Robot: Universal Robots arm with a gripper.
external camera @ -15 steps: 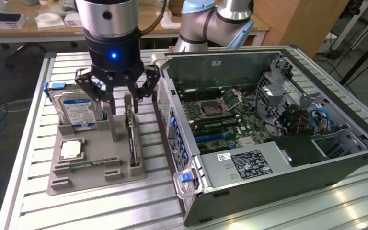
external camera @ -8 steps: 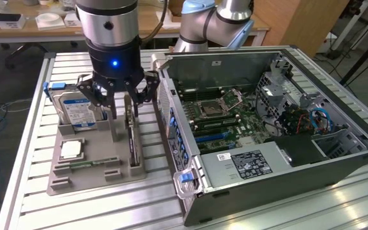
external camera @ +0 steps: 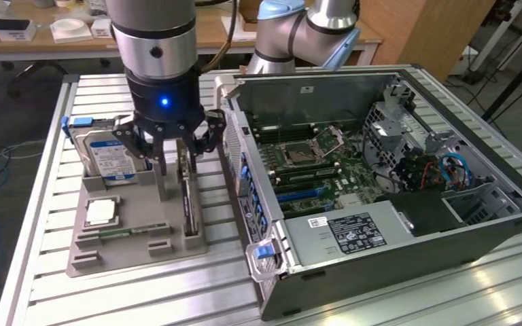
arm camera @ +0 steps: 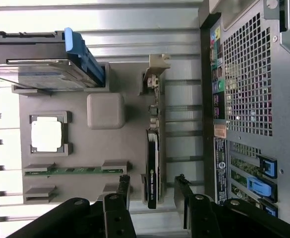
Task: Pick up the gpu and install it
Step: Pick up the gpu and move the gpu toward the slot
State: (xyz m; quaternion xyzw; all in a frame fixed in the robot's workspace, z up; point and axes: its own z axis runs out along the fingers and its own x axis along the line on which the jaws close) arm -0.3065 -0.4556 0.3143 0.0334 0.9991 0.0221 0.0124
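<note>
Next, my gripper grabs the GPU by its black cooler end (arm camera: 152, 178), which has two flat sides. Bare connectors and a bent bracket (arm camera: 154, 79) crowd the GPU's other end.
The gpu (external camera: 188, 198) stands on edge in a slot of the grey holder tray (external camera: 138, 257). It is a thin card with a black cooler, and its silver bracket (arm camera: 154, 74) is at the far end. My gripper (external camera: 172, 157) hangs just above it, open. In the wrist view the gripper (arm camera: 152, 182) straddles the cooler end of the gpu (arm camera: 153, 148). One finger (arm camera: 121, 194) stands on each side of the card with a gap between finger and card, so nothing is held.
The tray also holds a silver hard drive with blue rails (external camera: 107, 157), a CPU (external camera: 102, 212) and a RAM stick (external camera: 125, 233). The open computer case (external camera: 379, 190) lies close on the exterior view's right of the tray, its motherboard (external camera: 302, 166) exposed. Both sit on a slatted aluminium table (external camera: 43, 204).
</note>
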